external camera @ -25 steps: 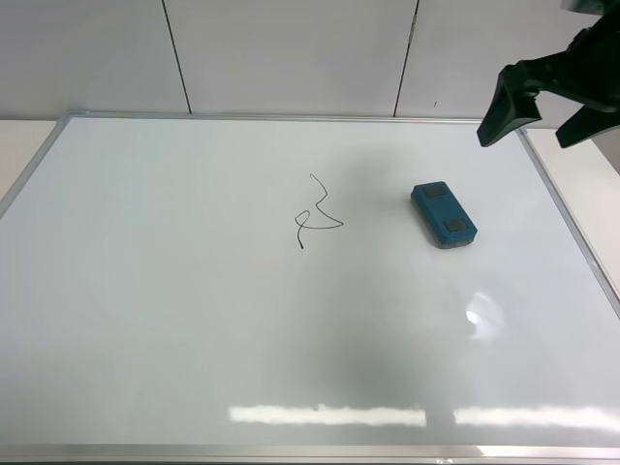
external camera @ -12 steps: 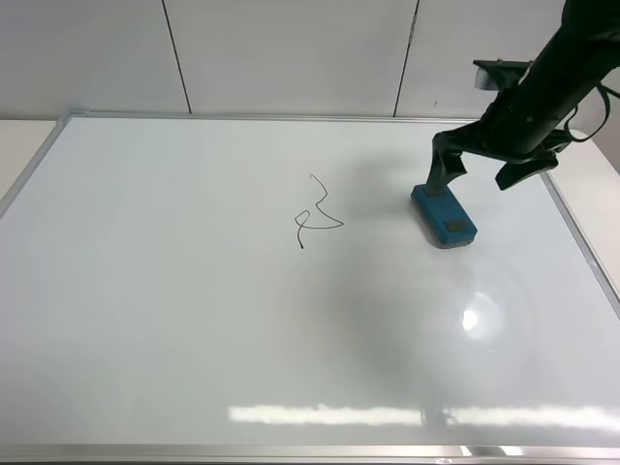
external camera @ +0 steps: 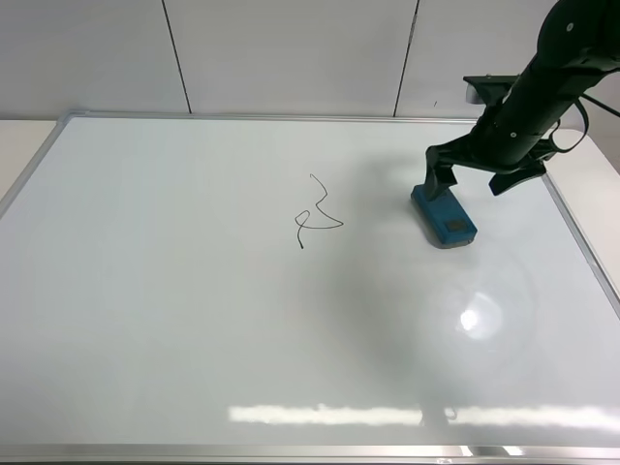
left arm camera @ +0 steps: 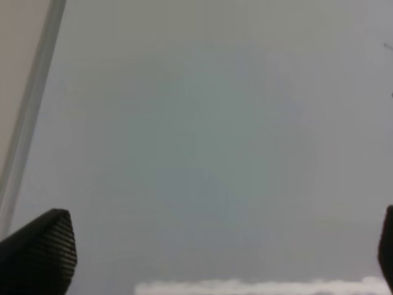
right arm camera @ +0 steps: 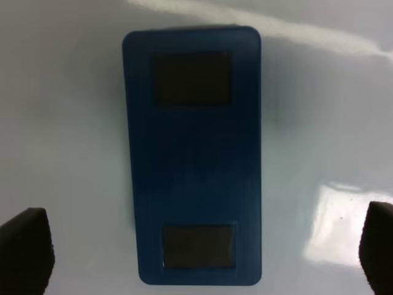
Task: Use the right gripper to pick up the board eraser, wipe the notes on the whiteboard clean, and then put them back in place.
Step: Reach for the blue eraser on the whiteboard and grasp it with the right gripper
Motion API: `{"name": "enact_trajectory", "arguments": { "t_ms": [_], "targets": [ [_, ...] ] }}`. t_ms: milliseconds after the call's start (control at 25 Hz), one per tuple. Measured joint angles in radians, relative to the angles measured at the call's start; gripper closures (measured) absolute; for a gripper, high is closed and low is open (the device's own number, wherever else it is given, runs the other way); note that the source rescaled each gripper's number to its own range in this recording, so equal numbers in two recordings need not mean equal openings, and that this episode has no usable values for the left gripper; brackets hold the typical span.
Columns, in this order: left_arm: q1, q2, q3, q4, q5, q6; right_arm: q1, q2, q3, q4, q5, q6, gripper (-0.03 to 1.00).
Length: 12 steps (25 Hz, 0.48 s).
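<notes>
My right gripper's fingers hang above the long sides of the board eraser (external camera: 446, 218), and closing now would miss it, so lowering comes first, before closing.
The teal-blue board eraser (external camera: 446, 218) lies flat on the whiteboard (external camera: 194, 320), right of centre. The notes (external camera: 318, 215), a thin black squiggle, sit to its left, untouched. My right gripper (external camera: 470, 182) is open and hangs over the eraser's far end, one finger to each side. In the right wrist view the eraser (right arm camera: 193, 153) fills the middle, and the open right gripper (right arm camera: 199, 264) shows as black fingertips (right arm camera: 24, 249) in the two corners, clear of it. The left gripper (left arm camera: 212, 258) is open over bare whiteboard (left arm camera: 202, 141) and is out of the exterior high view.
The whiteboard's silver-grey frame (external camera: 572, 228) runs close to the right of the eraser and also along the far edge (external camera: 271, 116). It shows in the left wrist view (left arm camera: 27, 117) too. A grey panelled wall (external camera: 291, 53) stands behind.
My right arm came down from the upper right corner to the eraser and now straddles its far end, open. The eraser and the notes have not moved.
</notes>
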Motion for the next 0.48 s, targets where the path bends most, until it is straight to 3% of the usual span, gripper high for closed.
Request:
{"name": "enact_trajectory", "arguments": {
  "t_ms": [480],
  "targets": [
    [0.000,0.000,0.000,0.001,0.000,0.000,0.000,0.076,0.000,-0.006,-0.087,0.001,-0.03]
  ]
}}
